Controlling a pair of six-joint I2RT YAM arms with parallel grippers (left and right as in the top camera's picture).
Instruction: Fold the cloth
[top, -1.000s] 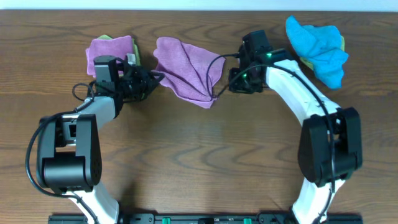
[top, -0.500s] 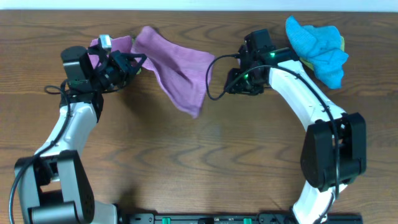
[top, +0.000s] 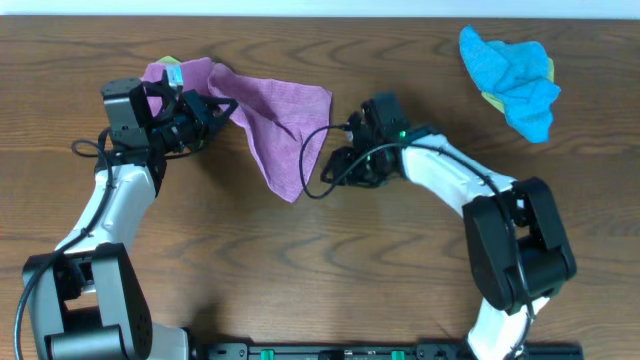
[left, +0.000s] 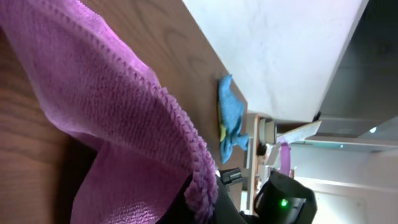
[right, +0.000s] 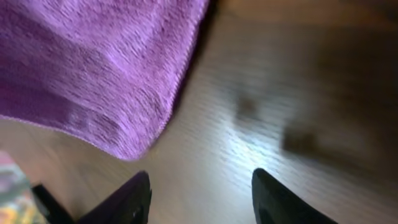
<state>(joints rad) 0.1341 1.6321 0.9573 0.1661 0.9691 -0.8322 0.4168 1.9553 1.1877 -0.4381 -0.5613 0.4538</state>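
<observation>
My right gripper will next take hold of the purple cloth's loose lower corner (top: 292, 197) (right: 132, 152), opposite my left gripper's hold, to stretch the cloth's edge before folding.
A purple cloth (top: 280, 118) hangs and drapes from my left gripper (top: 212, 108) at the table's upper left, its lower tip reaching toward the middle. My left gripper is shut on the cloth's hemmed edge (left: 196, 177), seen close in the left wrist view. My right gripper (top: 340, 165) is open and empty, just right of the cloth's lower edge. The right wrist view shows its two dark fingertips (right: 202, 199) spread over bare wood, with a corner of the purple cloth (right: 93, 74) ahead and apart from them.
A blue cloth (top: 510, 70) lies bunched over a yellow-green one at the back right. Another purple cloth over a green one (top: 165, 72) lies at the back left, behind my left gripper. The table is brown wood.
My left arm swung left and back with the cloth, dragging it leftward. My right gripper, already clear of the cloth, moved down and left toward the cloth's lower edge.
</observation>
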